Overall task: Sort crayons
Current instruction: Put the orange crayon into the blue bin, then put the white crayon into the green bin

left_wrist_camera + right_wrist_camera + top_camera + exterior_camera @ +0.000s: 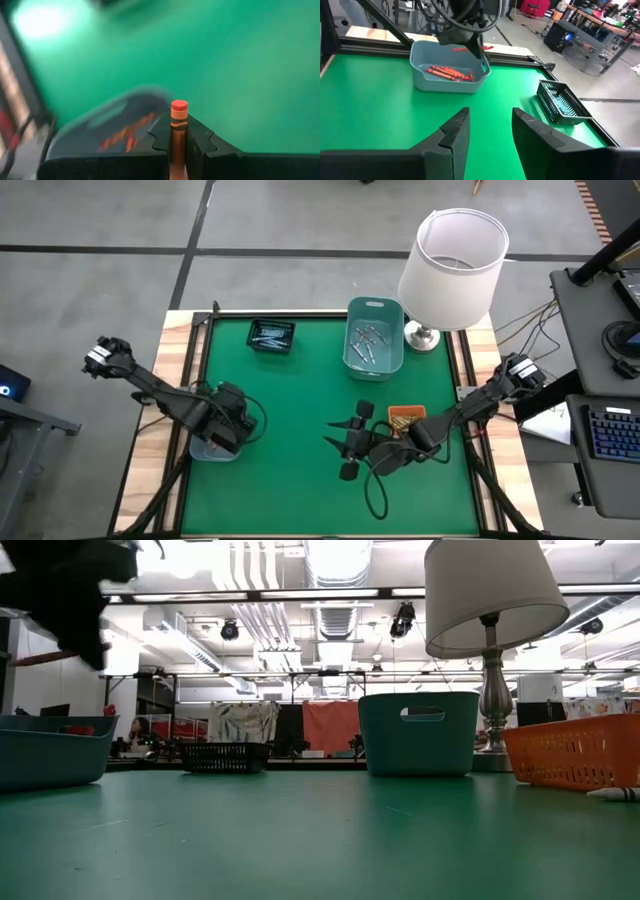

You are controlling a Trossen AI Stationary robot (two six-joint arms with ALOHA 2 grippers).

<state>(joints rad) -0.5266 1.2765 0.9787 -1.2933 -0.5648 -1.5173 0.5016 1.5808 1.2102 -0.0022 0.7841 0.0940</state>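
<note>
The orange-red crayon's flat end points past the pale blue tray's rim [150, 91], so my left gripper should move it about 7 cm across, over the tray, and about 4 cm down before releasing.
My left gripper [226, 432] hangs over the pale blue tray [214, 448] at the table's left edge, shut on an orange-red crayon [178, 125]. Several red crayons [451, 73] lie on that tray's floor. My right gripper [490, 131] stands open above the green mat near the table's middle [350, 445], with nothing between its fingers. Blue crayons [565, 106] lie in a black basket [270, 336], grey ones [368, 340] in a teal bin [375, 335]. An orange tray [405, 418] sits beside the right arm. My left gripper pinches the orange-red crayon's shaft [178, 134] between its two fingers. The crayon lies across the fingers, and its flat end [179, 106] sticks out to one side of them. It is lifted clear above the pale blue tray [449, 70].
A white-shaded lamp [452, 260] stands at the far right corner beside the teal bin. One grey-white crayon [612, 795] lies on the mat by the orange tray [575, 752]. Bare green mat [290, 410] stretches between the two arms.
</note>
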